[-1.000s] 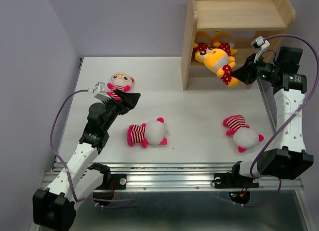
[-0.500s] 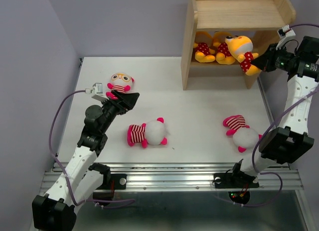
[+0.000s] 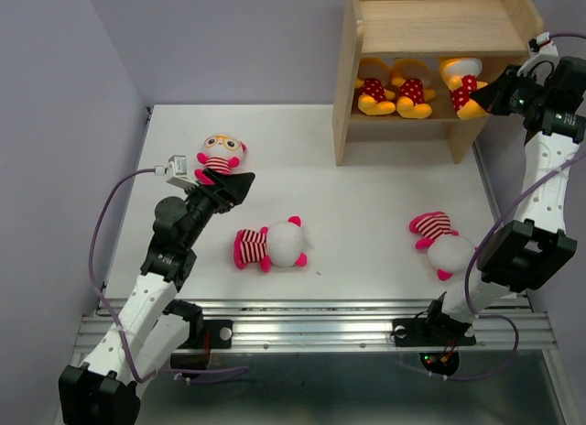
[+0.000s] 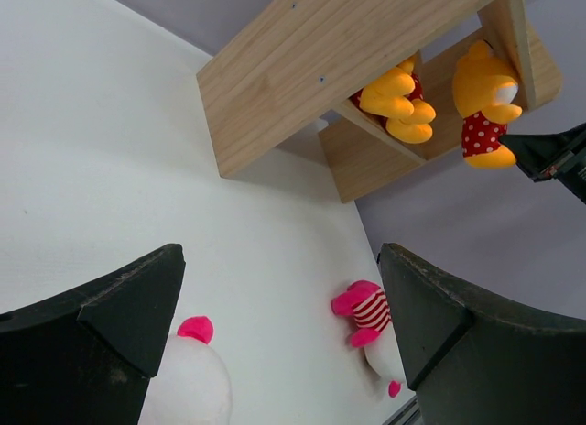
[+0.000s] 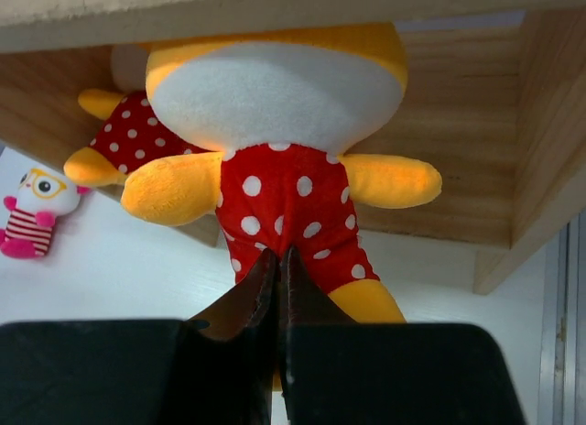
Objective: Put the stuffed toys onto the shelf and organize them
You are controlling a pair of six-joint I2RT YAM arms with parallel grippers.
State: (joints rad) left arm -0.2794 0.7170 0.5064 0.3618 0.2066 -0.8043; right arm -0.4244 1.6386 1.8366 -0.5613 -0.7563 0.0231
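The third yellow toy's legs hang outside the lower shelf's edge and the toy would drop short, so my right gripper must move it about 7 cm outward and about 5 cm down onto that shelf before releasing it.
The wooden shelf [image 3: 439, 27] stands at the back right. Two yellow toys in red dotted outfits [image 3: 371, 88] [image 3: 409, 88] lie on its lower tier. My right gripper [image 3: 490, 93] is shut on a third yellow toy [image 3: 465, 84], held at the right end of that tier; the wrist view shows the jaws [image 5: 277, 260] pinching its red outfit [image 5: 284, 187]. Three striped toys lie on the table: one with glasses [image 3: 220, 155], one at centre-left [image 3: 270, 245], one at right [image 3: 444, 244]. My left gripper [image 3: 240, 182] is open and empty beside the glasses toy.
The shelf's top tier [image 3: 430, 22] holds nothing. In the left wrist view the shelf [image 4: 302, 77] and the right striped toy [image 4: 366, 310] show between the fingers. The metal rail [image 3: 311, 324] runs along the near edge. Purple walls stand at the left and back.
My right gripper has carried the yellow toy up and to the right, from in front of the shelf into its lower tier. The left arm has barely moved.
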